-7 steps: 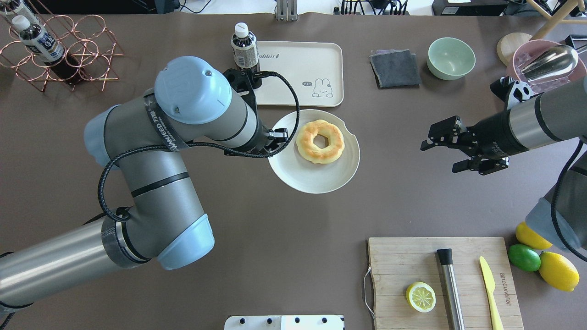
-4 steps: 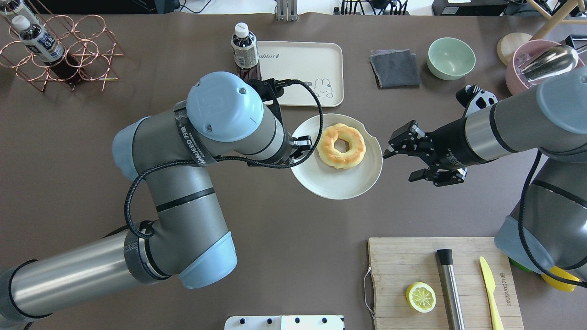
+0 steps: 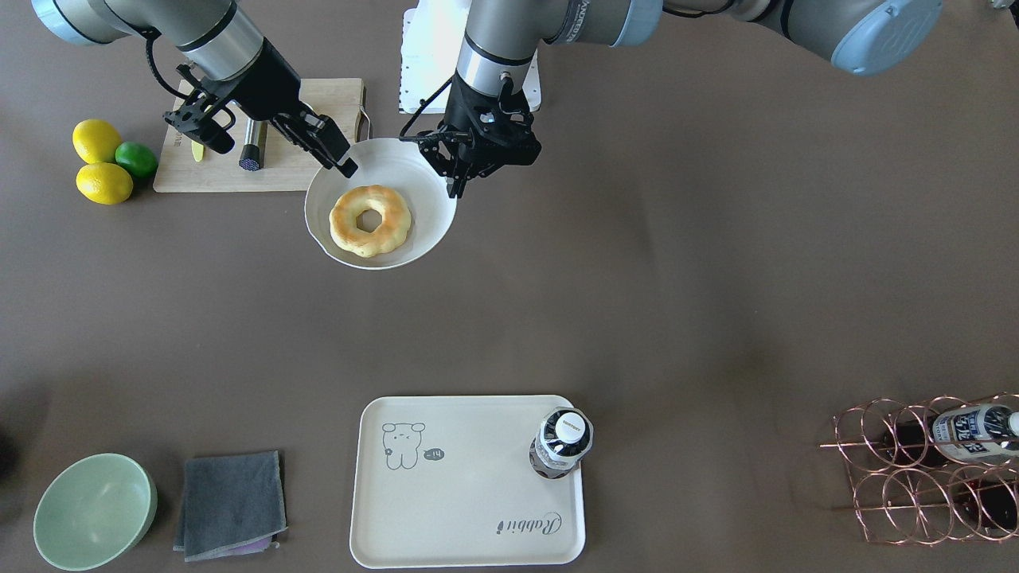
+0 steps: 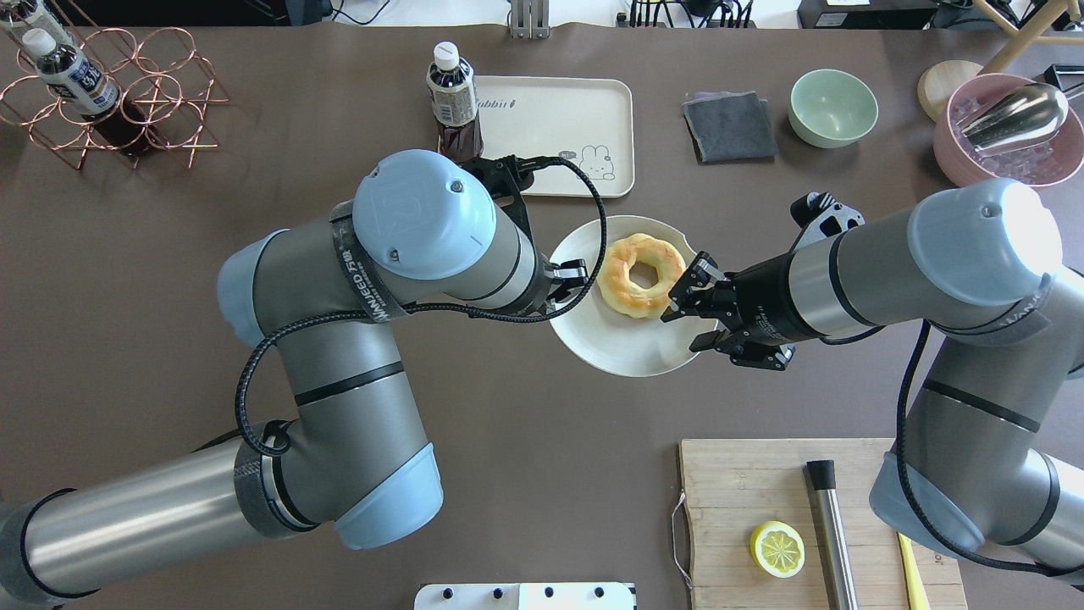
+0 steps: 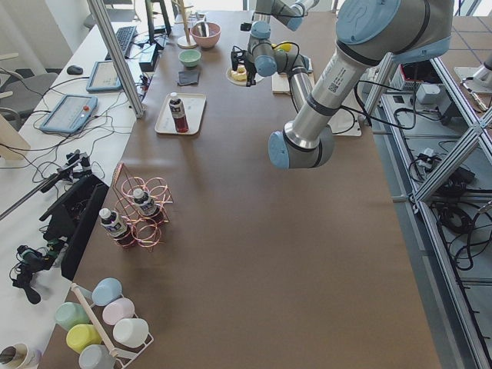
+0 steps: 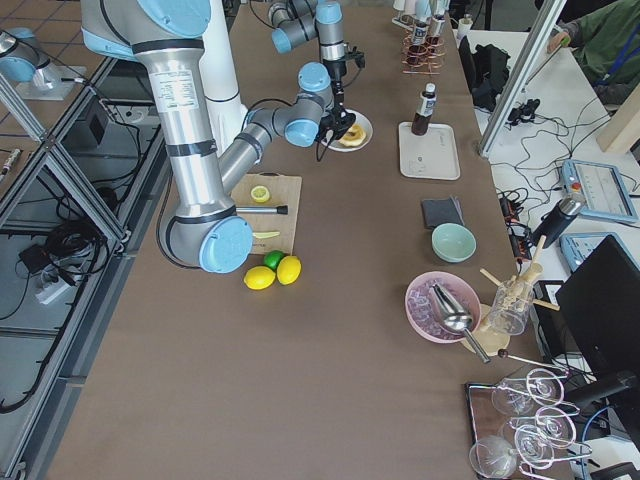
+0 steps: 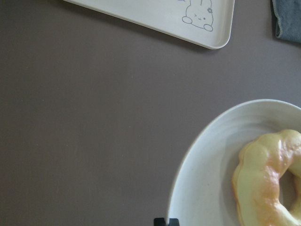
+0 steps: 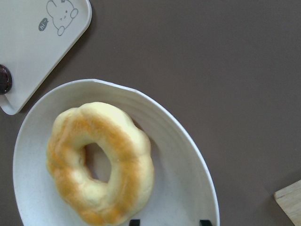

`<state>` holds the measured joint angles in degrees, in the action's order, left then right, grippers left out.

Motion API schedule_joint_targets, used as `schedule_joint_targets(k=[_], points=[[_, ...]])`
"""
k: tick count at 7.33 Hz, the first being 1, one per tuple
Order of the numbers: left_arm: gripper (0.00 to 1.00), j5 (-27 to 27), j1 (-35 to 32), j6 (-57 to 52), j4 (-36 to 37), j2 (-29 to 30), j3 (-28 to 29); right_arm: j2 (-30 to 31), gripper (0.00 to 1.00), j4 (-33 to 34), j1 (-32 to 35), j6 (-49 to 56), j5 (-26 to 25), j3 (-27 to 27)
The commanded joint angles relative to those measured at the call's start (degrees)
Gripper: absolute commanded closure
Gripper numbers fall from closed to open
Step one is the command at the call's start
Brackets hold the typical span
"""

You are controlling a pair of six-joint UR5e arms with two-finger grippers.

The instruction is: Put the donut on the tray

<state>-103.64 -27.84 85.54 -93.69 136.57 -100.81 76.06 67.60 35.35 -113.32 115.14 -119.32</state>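
I will next grab the plate by its rim (image 3: 449, 214) with my right gripper to put the donut on the tray (image 3: 470, 493).
The golden donut (image 4: 618, 284) lies on a round white plate (image 4: 618, 347) at mid-table. My left gripper (image 4: 572, 284) is shut on the plate's left rim; the left wrist view shows its tips pinched on the rim beside the donut (image 7: 263, 183). My right gripper (image 4: 699, 313) is open at the plate's right edge, just right of the donut and not touching it; the right wrist view shows the donut (image 8: 127, 155) ahead of its spread tips. The cream tray (image 4: 550, 127) lies behind the plate, apart from it. The front view shows the donut (image 3: 390, 227), plate (image 3: 390, 159) and tray (image 3: 470, 493).
A dark bottle (image 4: 451, 93) stands on the tray's left end. A cutting board (image 4: 762, 491) with a lemon half (image 4: 777, 549) and a steel rod is at the front right. A grey cloth (image 4: 730, 125), green bowl (image 4: 833, 107), pink bowl (image 4: 999, 152) and wire rack (image 4: 110, 93) line the back.
My left gripper has carried the plate with the donut to the right. My right arm has swung left from the table's right side up to the plate's right edge, still open.
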Motion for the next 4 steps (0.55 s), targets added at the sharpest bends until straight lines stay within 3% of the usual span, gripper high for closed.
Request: schedule_joint_targets(k=[1,3,4], points=[[1.0,0.1,0.1,0.2,-1.6,-0.5,0.2,0.5,0.47,0.2,-0.4,-0.2,-0.8,-0.1],[1.0,0.1,0.1,0.1,-1.6,-0.6,0.1,0.0,0.45,7.7,4.3,-0.1,5.1,-4.7],[1.0,0.1,0.1,0.1,-1.6,-0.6,0.1,0.4,0.42,8.9,3.7,0.8,5.6,-5.2]])
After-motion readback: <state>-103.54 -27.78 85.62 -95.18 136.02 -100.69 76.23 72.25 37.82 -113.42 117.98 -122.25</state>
